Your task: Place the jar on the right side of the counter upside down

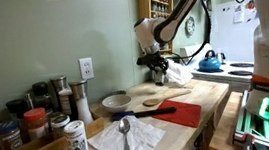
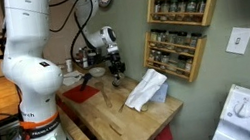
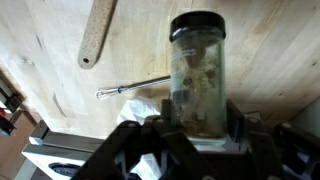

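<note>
The jar stays held in my gripper until it stands upside down on the counter, since the dark lid (image 3: 198, 25) now tilts above the light wood. I should move it about 8 cm outward and about 5 cm to the left first, then set it down and let go.
In the wrist view my gripper (image 3: 197, 128) is shut on the jar (image 3: 197, 60), a slim clear jar with brownish contents and a dark lid. The lid end points away from the fingers, over the light-wood counter (image 3: 50, 40). In both exterior views the gripper (image 1: 160, 72) (image 2: 116, 73) hangs low over the far end of the counter (image 1: 212, 95) (image 2: 124, 126), next to a crumpled white cloth (image 1: 179, 72) (image 2: 146, 89). The jar is small there, but it shows below the fingers.
A wooden spoon (image 3: 98, 30) (image 1: 163, 102) and a thin metal utensil (image 3: 135, 88) lie on the counter. A red mat (image 1: 184, 111), grey bowl (image 1: 115, 101), napkin with spoon (image 1: 127, 138), white-labelled shaker (image 1: 76, 143) and spice jars (image 1: 24, 125) are there. A blue kettle (image 1: 210, 62) sits on the stove.
</note>
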Robot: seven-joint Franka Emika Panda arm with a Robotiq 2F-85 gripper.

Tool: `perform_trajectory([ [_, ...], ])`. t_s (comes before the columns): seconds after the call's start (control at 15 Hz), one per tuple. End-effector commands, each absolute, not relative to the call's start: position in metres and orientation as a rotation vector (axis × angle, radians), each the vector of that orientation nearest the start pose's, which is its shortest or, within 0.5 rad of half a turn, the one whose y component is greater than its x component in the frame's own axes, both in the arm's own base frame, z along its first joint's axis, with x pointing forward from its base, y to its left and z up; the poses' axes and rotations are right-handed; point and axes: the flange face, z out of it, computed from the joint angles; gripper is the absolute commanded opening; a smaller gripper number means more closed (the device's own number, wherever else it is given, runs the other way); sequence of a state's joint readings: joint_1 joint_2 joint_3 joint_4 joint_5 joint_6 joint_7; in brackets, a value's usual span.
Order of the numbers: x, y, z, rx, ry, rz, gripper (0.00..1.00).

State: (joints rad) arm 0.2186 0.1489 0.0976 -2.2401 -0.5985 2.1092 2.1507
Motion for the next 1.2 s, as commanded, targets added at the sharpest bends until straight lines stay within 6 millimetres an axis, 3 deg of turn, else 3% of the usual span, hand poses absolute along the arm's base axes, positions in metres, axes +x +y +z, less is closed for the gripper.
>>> perform_trajectory([
  [0.0, 0.499, 0.155, 0.272, -2.663, 2.319, -0.764, 0.28],
  [0.4, 0.504, 0.183, 0.255, -2.704, 2.218, -0.97, 0.28],
  [1.13, 0.516, 0.207, 0.229, -2.794, 1.96, -1.318, 0.28],
])
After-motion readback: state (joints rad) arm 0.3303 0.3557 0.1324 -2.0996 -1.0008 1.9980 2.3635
